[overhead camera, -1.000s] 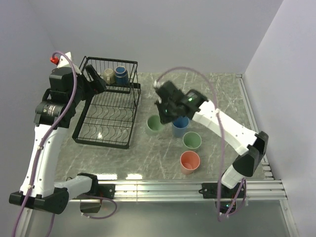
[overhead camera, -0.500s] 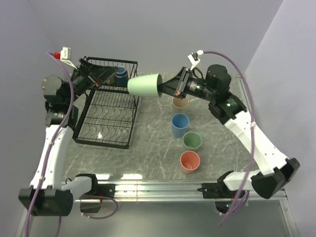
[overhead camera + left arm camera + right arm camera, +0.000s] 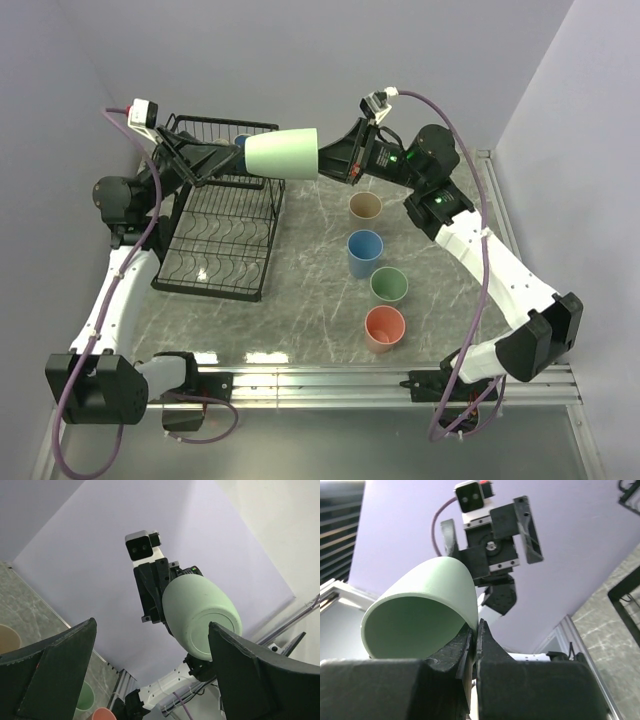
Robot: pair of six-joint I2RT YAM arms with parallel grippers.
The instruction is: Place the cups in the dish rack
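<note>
I need to grab the pale green cup (image 3: 282, 153) around its base end with my left gripper next. This leaves the cup's rim free, so I can load the cup with its opening down into the dish rack.
My right gripper (image 3: 325, 163) is shut on the rim of a pale green cup (image 3: 282, 153), held on its side in the air over the dish rack's (image 3: 218, 245) right edge. In the right wrist view the two pads pinch the cup wall (image 3: 420, 620), one inside and one outside. My left gripper (image 3: 222, 160) is open and faces the cup's base (image 3: 200, 617), its fingers (image 3: 55, 675) apart on either side without touching. A dark-blue cup (image 3: 241, 143) shows partly in the rack's basket. Beige (image 3: 365, 206), light blue (image 3: 364, 249), green (image 3: 388, 286) and salmon (image 3: 385, 326) cups stand on the table.
The standing cups form a line from mid-table toward the near edge, right of the rack. The back wall is close behind the rack. A metal rail (image 3: 330, 378) runs along the near table edge between the arm bases.
The right arm lifted the green cup off the table and carried it left, level, toward the left gripper. The left arm swung round to face the cup with its jaws wide.
</note>
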